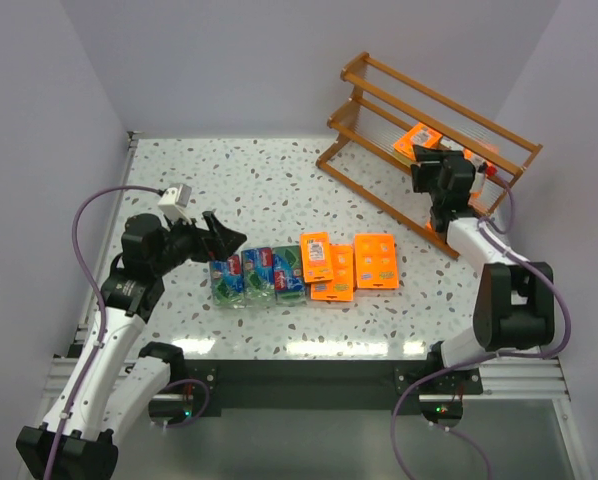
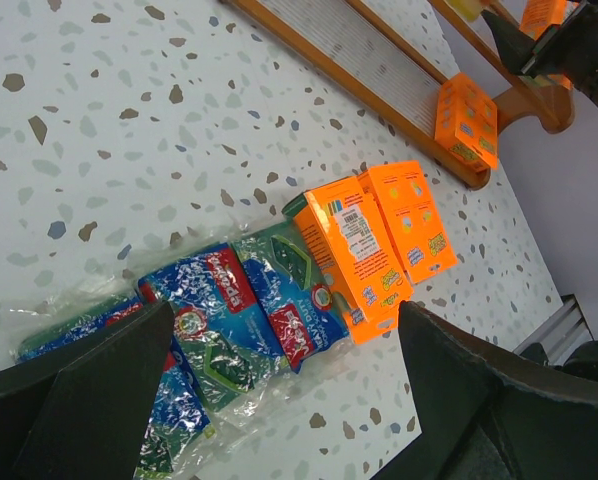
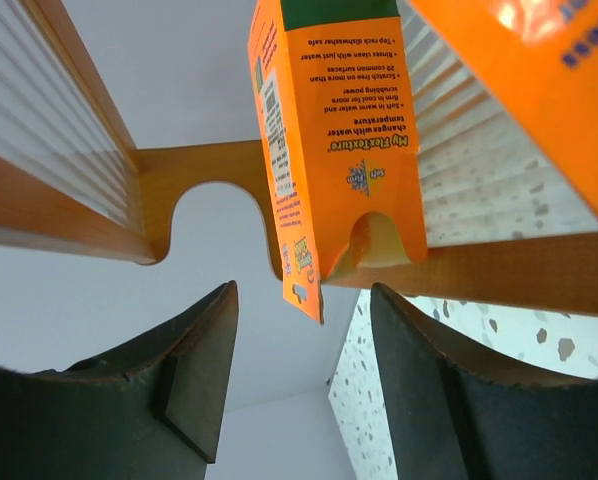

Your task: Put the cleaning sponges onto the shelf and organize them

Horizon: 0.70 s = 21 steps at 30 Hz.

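Observation:
The barcoded bright-orange sponge pack has to stand on the shelf on its boxed body, so my right gripper should next hold the pack by its flap corner and leave that body free.
Three green-and-blue sponge packs (image 1: 257, 276) lie side by side on the table, with three flat orange packs (image 1: 331, 268) to their right. My left gripper (image 1: 224, 238) hovers open just left of and above the green-and-blue packs (image 2: 269, 310); the orange packs (image 2: 364, 245) lie past them. The wooden shelf (image 1: 429, 125) stands at the back right with an orange pack (image 1: 417, 142) on a tier. My right gripper (image 1: 441, 175) is open at the shelf's right end. In the right wrist view an orange pack (image 3: 339, 130) stands on a ribbed tier, its lower corner just above my open right gripper (image 3: 304, 300), ungripped.
Another orange pack (image 2: 466, 120) leans on the shelf's lowest rail (image 2: 349, 50). A second orange pack (image 3: 539, 80) fills the top right of the right wrist view. White walls close the table (image 1: 279, 180) on three sides.

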### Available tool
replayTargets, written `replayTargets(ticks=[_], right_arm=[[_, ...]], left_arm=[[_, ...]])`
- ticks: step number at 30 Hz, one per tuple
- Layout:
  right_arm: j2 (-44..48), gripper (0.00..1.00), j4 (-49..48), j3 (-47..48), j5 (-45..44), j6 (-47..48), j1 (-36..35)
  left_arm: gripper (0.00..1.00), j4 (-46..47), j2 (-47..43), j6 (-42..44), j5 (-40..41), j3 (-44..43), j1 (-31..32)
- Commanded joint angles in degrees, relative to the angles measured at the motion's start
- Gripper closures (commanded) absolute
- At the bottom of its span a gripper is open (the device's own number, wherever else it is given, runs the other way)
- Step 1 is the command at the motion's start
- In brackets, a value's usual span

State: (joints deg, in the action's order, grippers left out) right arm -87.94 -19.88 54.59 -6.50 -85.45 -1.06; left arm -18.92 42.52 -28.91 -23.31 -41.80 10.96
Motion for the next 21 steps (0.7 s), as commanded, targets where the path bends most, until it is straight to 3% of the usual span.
replayTargets(ticks=[1, 7, 12, 16, 21], right_arm=[[5.75, 0.40, 1.51, -1.76, -1.41, 0.55, 0.36], [9.01, 0.39, 0.37, -3.79, 1.48, 0.46, 0.88], [10.59, 0.39, 2.83, -2.65, 12.09, 4.74, 0.89], [12.53, 0.38, 11.14, -1.94, 24.40, 11.34, 0.71], [19.99, 0.37, 26.01, -5.36, 31.02, 25.58, -3.06]], left_arm=[[0.00, 2.13, -0.51, -0.19, 0.02, -1.88, 0.11], [0.00, 3.53, -0.86, -1.50, -0.51, -0.65, 0.20], [0.00, 3.89, -0.86, -1.86, -0.42, -0.74, 0.11], [0.00, 3.80, -1.30, -1.94, 0.19, -0.39, 0.11], [0.00, 4.50, -1.30, -2.65, 0.46, 0.75, 0.11]])
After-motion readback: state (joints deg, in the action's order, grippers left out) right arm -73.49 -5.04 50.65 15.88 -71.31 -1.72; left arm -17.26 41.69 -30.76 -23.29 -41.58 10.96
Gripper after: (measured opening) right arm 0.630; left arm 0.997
